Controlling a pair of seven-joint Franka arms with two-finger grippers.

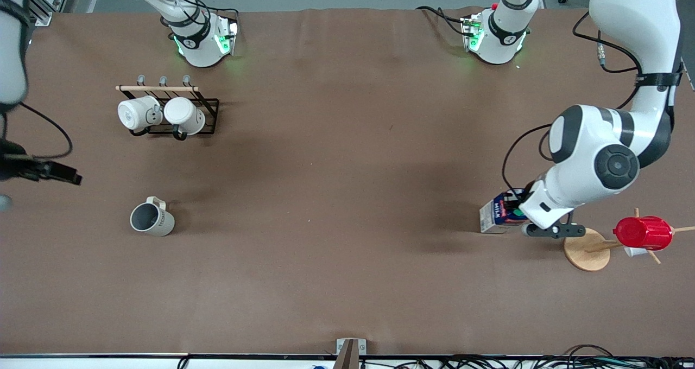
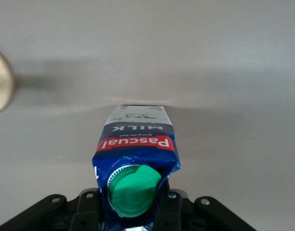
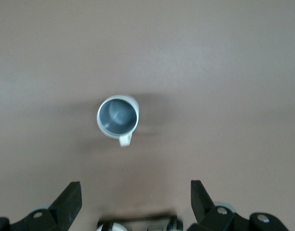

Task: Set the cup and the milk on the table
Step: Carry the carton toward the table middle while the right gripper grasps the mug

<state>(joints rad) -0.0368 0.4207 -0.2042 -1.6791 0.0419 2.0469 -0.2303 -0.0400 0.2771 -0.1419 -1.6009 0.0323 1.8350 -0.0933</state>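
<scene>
The cup needs to go on the tabletop beside the milk. My right gripper should grab the cup by its rim next.
The milk, a carton with a blue top and green cap, stands on the brown table toward the left arm's end. My left gripper is shut on its top. In the left wrist view the fingers press both sides of the milk by the cap. The cup, cream-white with a grey inside, stands upright on the table toward the right arm's end. My right gripper is open and empty, high above the table, with the cup well below it.
A black rack with two white mugs stands farther from the front camera than the cup. A wooden stand carrying a red ribbed cup stands close beside the milk; its round base shows in the left wrist view.
</scene>
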